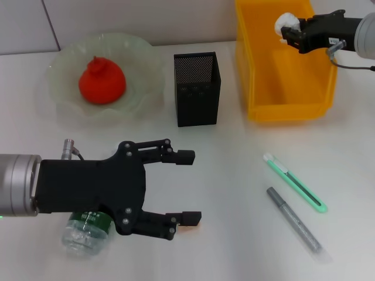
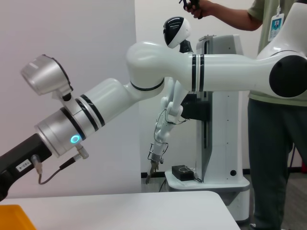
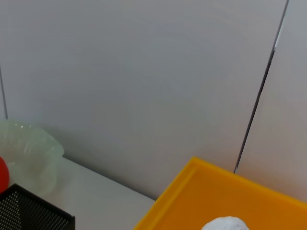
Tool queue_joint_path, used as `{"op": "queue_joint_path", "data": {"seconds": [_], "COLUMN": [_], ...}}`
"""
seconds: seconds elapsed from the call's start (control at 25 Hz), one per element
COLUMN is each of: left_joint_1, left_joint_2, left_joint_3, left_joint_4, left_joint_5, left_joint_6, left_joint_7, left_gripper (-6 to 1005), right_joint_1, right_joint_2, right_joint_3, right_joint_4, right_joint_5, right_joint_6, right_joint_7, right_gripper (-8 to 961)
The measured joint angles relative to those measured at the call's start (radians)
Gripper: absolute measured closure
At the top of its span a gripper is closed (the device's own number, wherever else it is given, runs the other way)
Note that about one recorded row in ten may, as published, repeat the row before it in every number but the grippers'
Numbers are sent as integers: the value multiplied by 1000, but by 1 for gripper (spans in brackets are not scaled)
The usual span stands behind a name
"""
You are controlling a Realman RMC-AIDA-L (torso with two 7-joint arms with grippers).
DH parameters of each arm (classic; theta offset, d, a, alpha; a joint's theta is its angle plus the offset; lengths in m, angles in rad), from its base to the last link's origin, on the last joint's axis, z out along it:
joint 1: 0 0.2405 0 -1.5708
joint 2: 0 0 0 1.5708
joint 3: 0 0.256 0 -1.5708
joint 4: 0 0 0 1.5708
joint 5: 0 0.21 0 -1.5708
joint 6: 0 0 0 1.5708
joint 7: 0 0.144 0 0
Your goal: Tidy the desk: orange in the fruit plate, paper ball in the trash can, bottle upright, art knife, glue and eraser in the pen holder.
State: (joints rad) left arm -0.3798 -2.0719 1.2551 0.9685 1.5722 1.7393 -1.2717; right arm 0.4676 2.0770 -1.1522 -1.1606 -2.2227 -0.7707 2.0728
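My right gripper should open now. The white paper ball is hanging over the yellow trash can, inside the can's rim, so the ball would fall in.
The orange sits in the fruit plate at the back left. My right gripper is shut on the white paper ball above the far end of the yellow trash can; the paper ball also shows over the trash can. My left gripper hovers open at the front left, with nothing between its fingers. The bottle lies on its side beneath it, partly hidden. The black pen holder stands mid-table. The green art knife and grey glue lie front right. The eraser is hidden.
The wall runs right behind the plate and trash can. White tabletop lies open between the pen holder and the two pens. In the left wrist view, my right arm reaches over a corner of the trash can, with a person standing behind.
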Motion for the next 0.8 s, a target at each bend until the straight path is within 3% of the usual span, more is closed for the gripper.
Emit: {"op": "queue_joint_path", "data": {"seconds": [0.28,0.52,0.8], "left_joint_1": [-2,-2,0], "left_joint_2": [0,-1,-1], "left_joint_3": [1,5,10], "left_joint_4": [-5,-5,-5], "left_joint_5": [0,0,0], "left_joint_6": [-1,-1,-1], "left_joint_7": [0,0,0], "left_gripper": [152,152,152], "right_joint_1": [4,-5,-16], "right_joint_2": [1,0,1], "right_joint_3": [21,36,36], "right_joint_4": [16,18,17], "right_joint_5": [25,37,80], "right_joint_6": [5,11,10], "right_joint_7": [-2,-8,-29], "right_gripper": [613,390,288]}}
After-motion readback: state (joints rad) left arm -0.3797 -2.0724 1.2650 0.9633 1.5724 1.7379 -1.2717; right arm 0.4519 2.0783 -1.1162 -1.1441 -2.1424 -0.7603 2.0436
